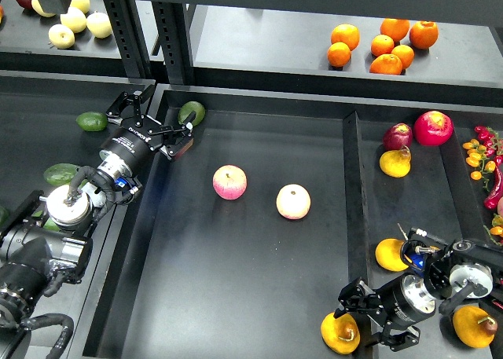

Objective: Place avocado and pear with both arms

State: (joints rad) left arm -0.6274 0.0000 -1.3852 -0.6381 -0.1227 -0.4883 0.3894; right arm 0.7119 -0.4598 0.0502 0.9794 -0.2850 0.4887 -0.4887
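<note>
I should grab the golden pear (339,332) by its stem end with my right gripper next. Then it can go among the other pears.
A dark green avocado (191,112) lies in the back left corner of the middle tray (236,296). My left gripper (163,123) is open and empty, its fingertips just short of the avocado. A golden pear (339,332) lies in the tray's front right corner. My right gripper (368,318) is open and empty. It reaches over the tray's right wall, right beside the pear. I cannot tell whether it touches the pear.
A pink apple and a pale yellow one lie mid-tray. More avocados (92,121) (60,174) lie in the left bin. More pears (391,254) (394,162) (474,326) and red apples (433,127) lie in the right bin. Oranges (383,43) and pale fruits (76,20) sit on the back shelf.
</note>
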